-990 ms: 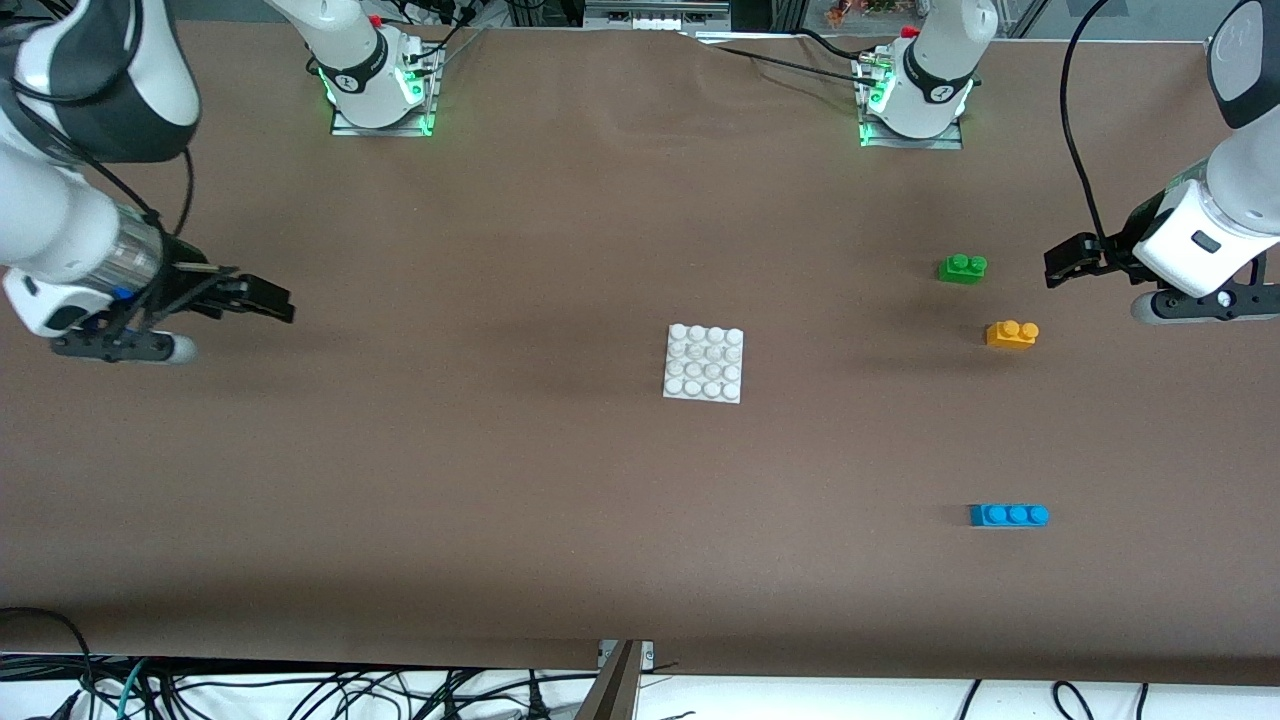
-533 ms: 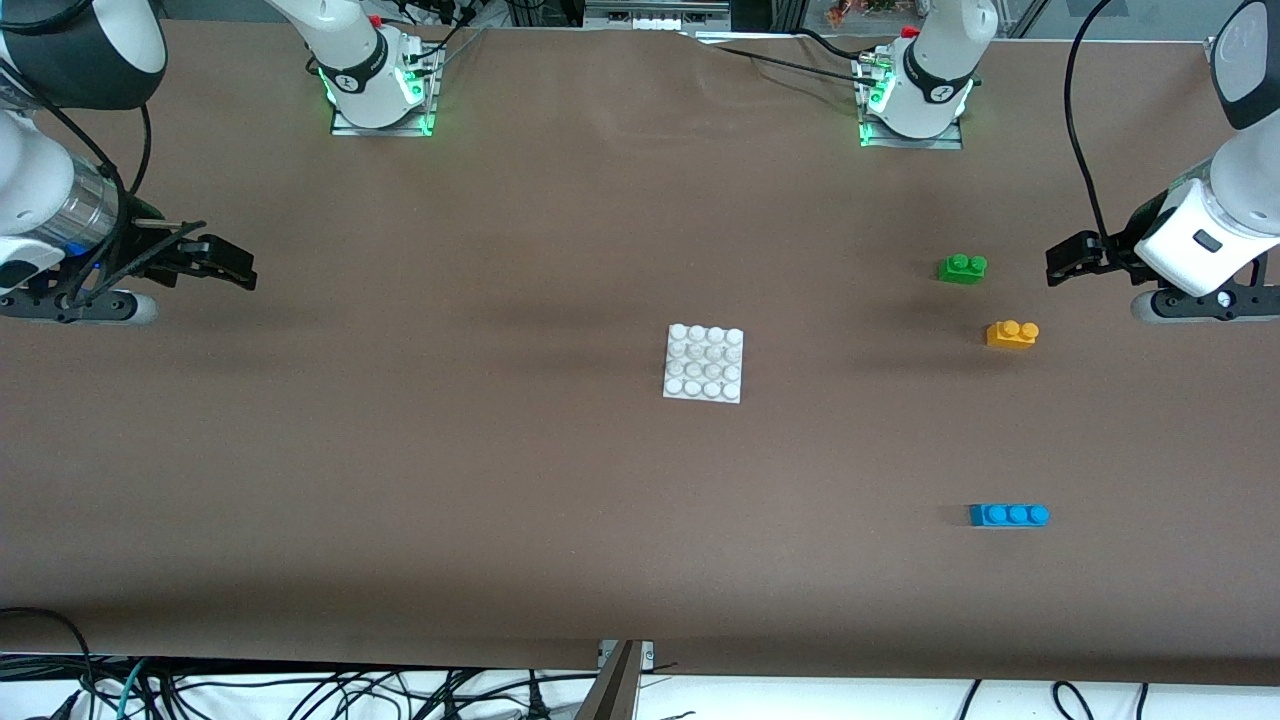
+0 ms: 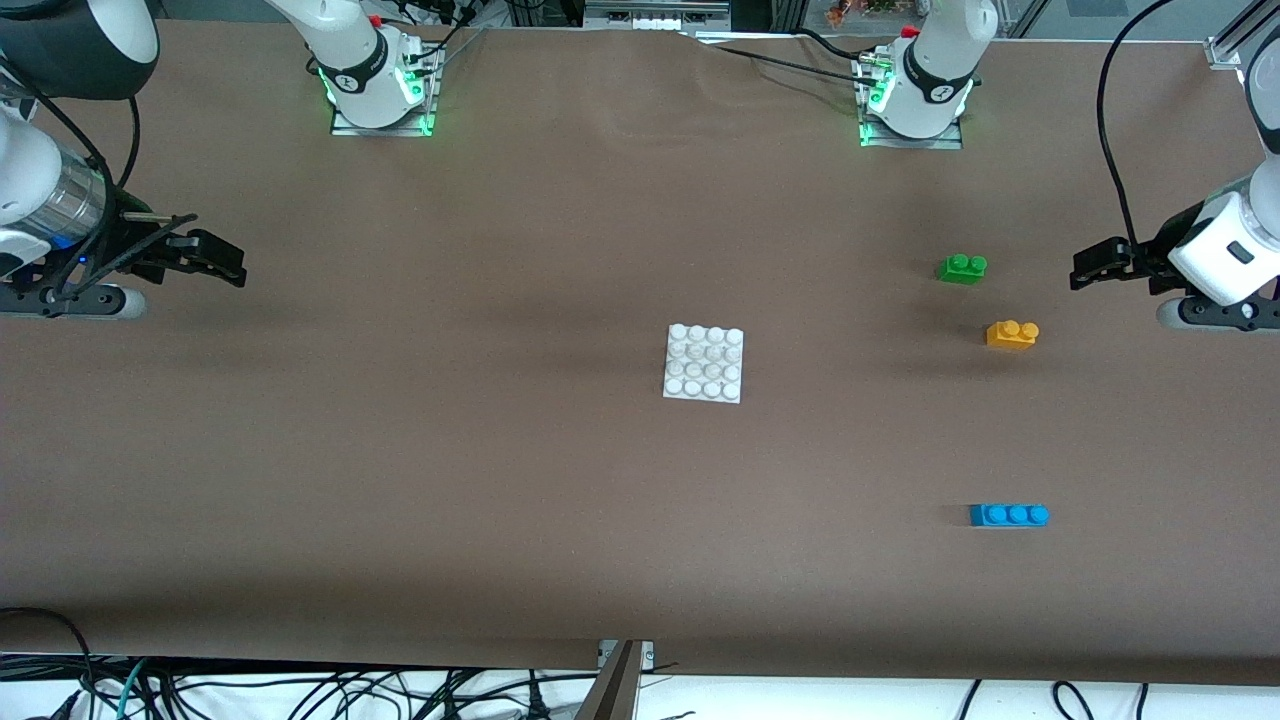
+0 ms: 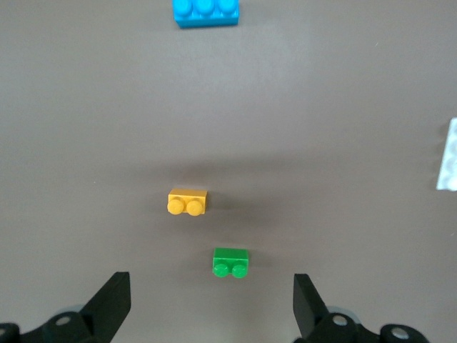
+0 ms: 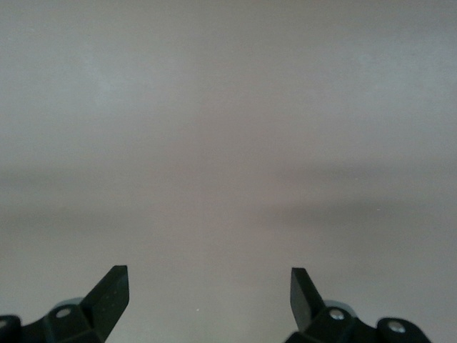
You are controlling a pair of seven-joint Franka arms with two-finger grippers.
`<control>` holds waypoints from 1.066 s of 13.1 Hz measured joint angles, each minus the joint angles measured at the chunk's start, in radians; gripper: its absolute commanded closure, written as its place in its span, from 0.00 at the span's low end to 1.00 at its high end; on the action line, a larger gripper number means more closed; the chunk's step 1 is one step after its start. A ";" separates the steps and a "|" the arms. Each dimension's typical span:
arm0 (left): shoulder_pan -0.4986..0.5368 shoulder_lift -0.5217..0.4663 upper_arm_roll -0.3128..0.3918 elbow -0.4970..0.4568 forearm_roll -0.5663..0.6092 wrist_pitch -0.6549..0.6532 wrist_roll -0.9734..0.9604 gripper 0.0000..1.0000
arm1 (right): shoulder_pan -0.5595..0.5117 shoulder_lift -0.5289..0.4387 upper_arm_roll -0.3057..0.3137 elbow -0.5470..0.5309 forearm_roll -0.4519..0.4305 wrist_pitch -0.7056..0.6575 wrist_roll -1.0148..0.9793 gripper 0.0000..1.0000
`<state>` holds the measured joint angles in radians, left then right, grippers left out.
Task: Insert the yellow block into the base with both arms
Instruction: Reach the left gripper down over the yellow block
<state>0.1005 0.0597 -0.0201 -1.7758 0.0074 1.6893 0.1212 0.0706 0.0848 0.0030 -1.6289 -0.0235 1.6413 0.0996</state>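
I need to fit the yellow block (image 3: 1011,334) into the white studded base, so next I need to grip it by its two short ends with my left gripper.
The yellow block (image 3: 1011,334) lies on the brown table toward the left arm's end, its two studs up; the left wrist view shows the yellow block (image 4: 188,203) too. The white studded base (image 3: 704,364) sits flat mid-table, and only its edge (image 4: 448,168) enters the left wrist view. My left gripper (image 3: 1085,270) hovers open and empty off to the side of the yellow block, at the table's left-arm end, fingers wide (image 4: 211,289). Over the right arm's end, my right gripper (image 3: 225,262) is open and empty above bare table (image 5: 207,282).
A green two-stud brick (image 3: 962,268) (image 4: 231,262) lies a little farther from the front camera than the yellow block. A blue three-stud brick (image 3: 1009,515) (image 4: 206,12) lies nearer to that camera. Both arm bases (image 3: 378,85) (image 3: 915,95) stand at the table's back edge.
The right gripper has swung outward toward the right arm's end of the table. The left gripper has drawn back a little toward the left arm's end. The bricks and base have not moved.
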 measured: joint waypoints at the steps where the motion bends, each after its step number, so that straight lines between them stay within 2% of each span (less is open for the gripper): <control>1: 0.019 0.003 0.001 -0.044 0.000 0.046 0.034 0.00 | 0.000 0.000 0.000 0.001 -0.013 -0.001 -0.001 0.00; 3: 0.063 0.010 0.002 -0.141 0.000 0.174 0.099 0.00 | 0.000 0.001 0.001 0.016 -0.025 -0.005 -0.001 0.00; 6: 0.089 0.026 0.003 -0.339 0.000 0.475 0.129 0.00 | 0.000 0.000 0.001 0.057 -0.037 -0.023 -0.001 0.00; 8: 0.089 0.048 0.000 -0.446 0.000 0.630 0.139 0.00 | 0.000 0.001 0.001 0.065 -0.037 -0.034 -0.001 0.00; 14: 0.109 0.158 0.001 -0.496 0.034 0.776 0.162 0.00 | -0.006 0.019 -0.001 0.065 -0.037 -0.063 -0.001 0.00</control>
<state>0.2096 0.2180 -0.0193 -2.2720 0.0414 2.4651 0.2835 0.0643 0.1043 0.0016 -1.5635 -0.0607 1.5786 0.0988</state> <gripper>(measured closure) 0.000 0.000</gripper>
